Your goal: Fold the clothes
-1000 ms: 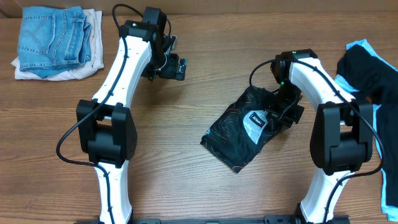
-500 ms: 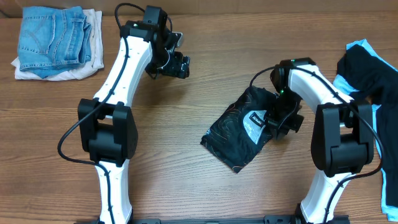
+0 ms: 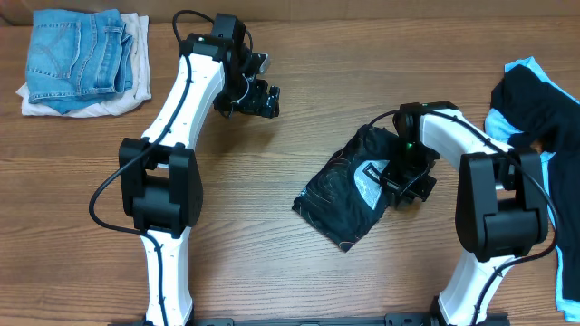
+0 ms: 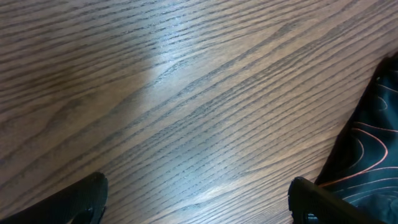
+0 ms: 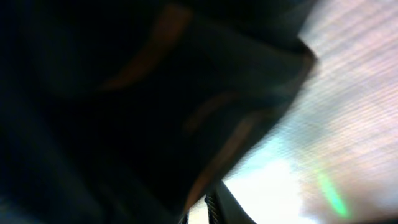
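The left gripper needs to grab the folded black jersey next by its edge facing the jeans (image 4: 353,134), so that the jersey can be stacked on them still folded.
The black jersey (image 3: 349,195), with thin contour lines and a white label, lies folded into a slanted bundle right of the table's centre. My right gripper (image 3: 400,186) presses down at its right edge. In the right wrist view dark jersey cloth (image 5: 124,93) fills most of the picture, reaching down to the nearly closed jaws of my right gripper (image 5: 208,211). My left gripper (image 3: 258,98) hovers over bare wood at the upper left, open. In its wrist view my left gripper (image 4: 199,202) has fingers wide apart, with the jersey (image 4: 373,155) at the right edge.
A black-and-light-blue garment (image 3: 539,109) lies heaped at the right edge of the table. Folded blue jeans (image 3: 77,54) rest on a white cloth (image 3: 127,95) in the far left corner. Bare wood lies between the two arms.
My right gripper has slid left and lower onto the jersey's right edge and narrowed. The left gripper has drifted slightly right, staying open.
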Available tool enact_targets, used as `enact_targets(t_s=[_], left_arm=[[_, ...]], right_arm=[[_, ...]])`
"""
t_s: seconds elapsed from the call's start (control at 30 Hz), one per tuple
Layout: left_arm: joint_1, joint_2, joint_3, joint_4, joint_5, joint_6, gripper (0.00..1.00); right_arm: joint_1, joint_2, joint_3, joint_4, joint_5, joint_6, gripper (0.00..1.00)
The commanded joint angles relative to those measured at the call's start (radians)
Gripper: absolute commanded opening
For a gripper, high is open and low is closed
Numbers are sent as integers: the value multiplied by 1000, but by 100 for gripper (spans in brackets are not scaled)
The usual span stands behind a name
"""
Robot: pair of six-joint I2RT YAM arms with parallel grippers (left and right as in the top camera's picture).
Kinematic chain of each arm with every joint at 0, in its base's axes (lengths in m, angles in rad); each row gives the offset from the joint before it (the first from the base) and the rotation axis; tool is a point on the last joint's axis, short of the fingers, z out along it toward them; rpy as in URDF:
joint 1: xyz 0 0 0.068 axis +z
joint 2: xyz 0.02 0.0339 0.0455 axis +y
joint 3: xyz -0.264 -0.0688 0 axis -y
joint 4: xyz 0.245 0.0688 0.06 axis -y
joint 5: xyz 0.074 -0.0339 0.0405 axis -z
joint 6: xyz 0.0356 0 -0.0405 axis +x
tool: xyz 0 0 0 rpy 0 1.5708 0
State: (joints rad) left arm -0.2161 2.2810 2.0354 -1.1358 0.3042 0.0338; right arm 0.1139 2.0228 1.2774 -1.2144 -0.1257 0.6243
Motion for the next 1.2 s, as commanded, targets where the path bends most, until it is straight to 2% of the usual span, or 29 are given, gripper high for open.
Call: enact_targets(t_s=[0.0,0.23,0.4,0.5,0.57,0.67,0.73,0.77,0.9,1.17], left_arm=[[-9,5,8,0,19,19,95],[-9,5,8,4,22,19,96],[-9,5,8,10,103,43,97],[-10,5,8,-5,143,61,97],[-10,5,8,-26,145,63,97],[-13,5,8,-88,194,95,97],[-16,5,-3,-123,250,112,97],[-18,5,-10,-134,278,121,96],[-30,5,-71,-137,357,123,96],[-58,5,-212,-41,390,53,96]], right_arm=[[4,-2,-10,104,-24,-1,17],[4,-1,-7,381,-159,-161,28],[3,-1,5,519,-292,-249,31],[-3,-1,53,472,-286,-254,34],[-17,-2,91,427,-278,-255,48],[-55,-2,178,317,-235,-256,59],[-87,-2,240,243,-227,-267,77],[-103,-2,266,214,-227,-267,80],[-172,-2,355,142,-236,-272,90],[-256,-3,379,130,-303,-319,94]])
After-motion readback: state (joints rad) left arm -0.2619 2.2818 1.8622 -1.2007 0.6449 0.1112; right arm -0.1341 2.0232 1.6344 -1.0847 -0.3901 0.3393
